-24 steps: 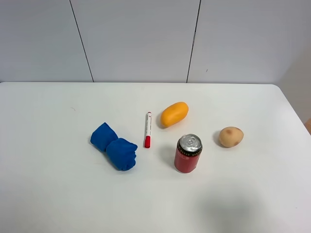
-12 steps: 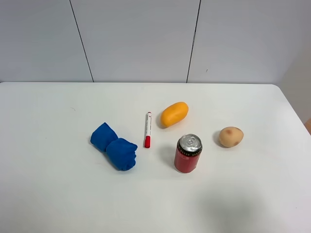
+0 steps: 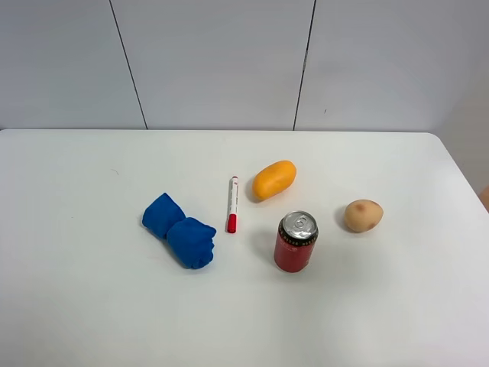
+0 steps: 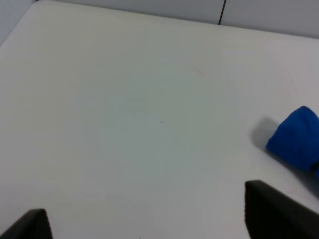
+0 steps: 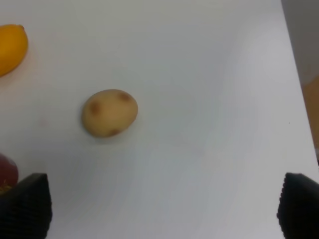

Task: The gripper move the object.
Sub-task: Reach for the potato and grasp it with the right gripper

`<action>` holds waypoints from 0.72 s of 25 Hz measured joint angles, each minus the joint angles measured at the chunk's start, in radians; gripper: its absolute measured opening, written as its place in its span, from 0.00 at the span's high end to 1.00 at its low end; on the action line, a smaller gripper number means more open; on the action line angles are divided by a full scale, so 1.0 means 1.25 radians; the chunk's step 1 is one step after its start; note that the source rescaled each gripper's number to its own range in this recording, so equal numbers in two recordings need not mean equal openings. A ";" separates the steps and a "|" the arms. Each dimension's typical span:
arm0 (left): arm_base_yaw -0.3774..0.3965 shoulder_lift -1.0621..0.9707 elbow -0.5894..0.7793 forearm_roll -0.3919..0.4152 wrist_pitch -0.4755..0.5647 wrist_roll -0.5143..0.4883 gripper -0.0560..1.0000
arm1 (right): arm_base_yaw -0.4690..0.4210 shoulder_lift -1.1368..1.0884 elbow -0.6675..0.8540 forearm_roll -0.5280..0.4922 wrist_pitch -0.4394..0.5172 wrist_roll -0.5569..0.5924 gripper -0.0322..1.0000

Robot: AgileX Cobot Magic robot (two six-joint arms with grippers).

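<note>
I should next grab the tan potato with my right gripper by its rounded middle, to move the potato across the white table.
The tan potato with a brownish spot lies on the white table, right of the red can. It also shows in the right wrist view. Neither arm shows in the exterior high view. My right gripper is open, its dark fingertips at the picture's lower corners, well short of the potato. My left gripper is open over bare table, with the blue cloth off to one side.
An orange-yellow oval fruit lies behind the can. A red-capped marker lies left of it. A crumpled blue cloth lies further left. The table's right edge runs well away from the potato.
None of the objects has moved. A faint shadow on the table in front of the can has faded.
</note>
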 joint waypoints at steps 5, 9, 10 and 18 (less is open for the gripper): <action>0.000 0.000 0.000 0.000 0.000 0.000 0.00 | 0.000 0.234 -0.045 0.044 -0.061 0.000 0.03; 0.000 0.000 0.000 0.000 0.000 0.000 0.00 | 0.000 0.386 -0.049 0.091 -0.138 -0.003 0.03; 0.000 0.000 0.000 0.000 0.000 0.000 0.00 | 0.000 0.414 -0.049 0.092 -0.152 -0.005 0.03; 0.000 0.000 0.000 0.000 0.000 0.000 0.00 | 0.000 0.602 -0.050 0.097 -0.254 -0.006 0.03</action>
